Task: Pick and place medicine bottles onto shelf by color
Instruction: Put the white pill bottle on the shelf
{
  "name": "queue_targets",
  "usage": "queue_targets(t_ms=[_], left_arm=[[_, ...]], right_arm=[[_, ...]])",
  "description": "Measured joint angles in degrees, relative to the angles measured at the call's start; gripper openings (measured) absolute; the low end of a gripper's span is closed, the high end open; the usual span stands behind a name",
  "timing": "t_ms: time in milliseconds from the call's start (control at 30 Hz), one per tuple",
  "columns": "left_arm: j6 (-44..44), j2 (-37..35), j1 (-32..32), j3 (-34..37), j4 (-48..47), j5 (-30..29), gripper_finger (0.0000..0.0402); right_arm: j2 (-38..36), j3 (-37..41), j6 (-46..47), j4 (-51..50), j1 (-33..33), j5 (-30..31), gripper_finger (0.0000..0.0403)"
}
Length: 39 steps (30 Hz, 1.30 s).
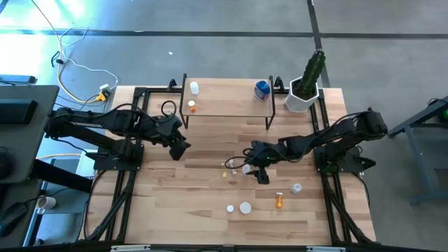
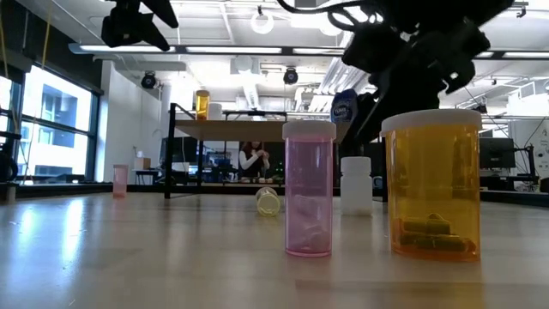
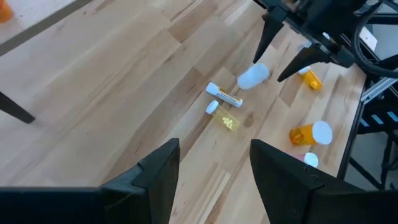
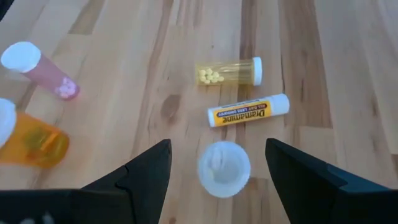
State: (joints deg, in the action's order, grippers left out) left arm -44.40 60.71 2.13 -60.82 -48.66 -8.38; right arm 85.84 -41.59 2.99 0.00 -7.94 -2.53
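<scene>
My right gripper grabs the white bottle by its end with the cap (image 4: 224,163) next, to sort the bottle onto the shelf by color.
A white medicine bottle (image 4: 224,169) stands upright on the table, and my right gripper (image 4: 217,144) is open with a finger on either side of it, not touching. Beside it lie a clear vial of yellow pills (image 4: 229,71) and a white-and-yellow tube (image 4: 247,111). A pink vial (image 4: 40,68) and an orange bottle (image 4: 28,140) stand nearer the front edge. The shelf (image 1: 227,108) at the far edge carries a white bottle (image 1: 194,88), an orange one (image 1: 192,106) and a blue jar (image 1: 262,89). My left gripper (image 1: 180,148) hangs open above the table's left half, holding nothing.
A white pot with a green plant (image 1: 306,87) stands right of the shelf. Another white bottle (image 1: 297,187) sits toward the front right. A further pink vial (image 2: 120,178) stands off to one side. Bare wood lies between my left gripper and the front edge.
</scene>
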Motion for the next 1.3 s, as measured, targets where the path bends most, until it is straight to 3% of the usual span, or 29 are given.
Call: queue_targets(t_ms=[267, 600, 733, 967, 1300], left_arm=[[-0.7, 0.0, 0.0, 0.0, 0.0, -1.0, 0.0184], [-0.6, 0.0, 0.1, 0.0, 0.0, -2.1, 0.0184], [-0.5, 0.0, 0.1, 0.0, 0.0, -2.1, 0.0184], [-0.4, 0.0, 0.1, 0.0, -1.5, -2.2, 0.0184], [-2.4, 0.0, 1.2, 0.0, -1.5, -1.5, 0.0184]], right_arm=[[0.0, 5.1, 2.6, 8.3, 0.0, 1.2, 0.0249], [4.5, 5.6, 6.2, 13.5, 0.0, 1.6, 0.0248], [4.5, 5.6, 7.4, 13.2, 0.0, 1.6, 0.0219], [4.5, 5.6, 8.9, 13.2, 0.0, 0.5, 0.0117], [1.6, 4.1, 15.2, 11.0, 1.1, 0.6, 0.0130]])
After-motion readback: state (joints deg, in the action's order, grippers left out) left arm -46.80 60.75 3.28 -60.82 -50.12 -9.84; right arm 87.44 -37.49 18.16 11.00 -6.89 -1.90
